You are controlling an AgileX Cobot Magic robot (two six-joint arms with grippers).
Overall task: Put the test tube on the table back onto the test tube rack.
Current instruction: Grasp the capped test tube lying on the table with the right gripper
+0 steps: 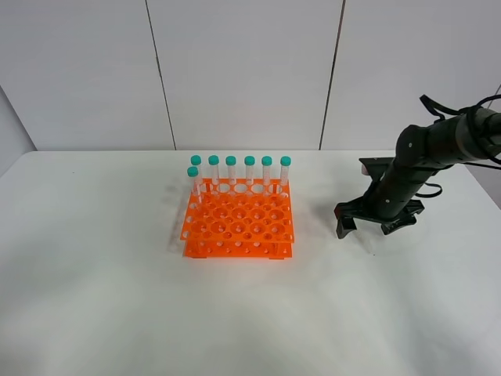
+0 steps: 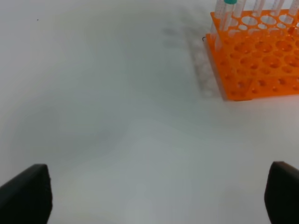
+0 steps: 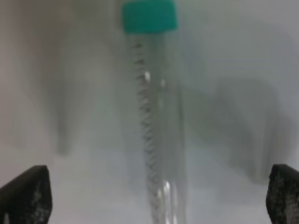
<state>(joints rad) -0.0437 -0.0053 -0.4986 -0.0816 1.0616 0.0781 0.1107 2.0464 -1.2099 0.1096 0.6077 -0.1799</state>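
Note:
My right gripper grips the tube by its clear bottom half (image 3: 167, 193) next, leaving the test tube's teal-green cap (image 3: 149, 17) free for my left gripper to take.
A clear test tube (image 3: 156, 126) with a teal-green cap (image 3: 149, 16) lies flat on the white table (image 3: 233, 46), seen close up in the right wrist view. My right gripper (image 3: 154, 200) is open, with one dark fingertip on each side of the tube, just above it. In the high view my right gripper (image 1: 369, 225) points down at the table to the right of the orange test tube rack (image 1: 239, 227) and hides the tube. My left gripper (image 2: 159, 196) is open and empty over bare table, with the rack (image 2: 257, 65) ahead of it.
Several capped tubes (image 1: 249, 172) stand along the rack's back row, with one more (image 1: 192, 184) at the left of the second row. The white table (image 1: 117, 274) spreads wide around the rack. My left arm is out of the high view.

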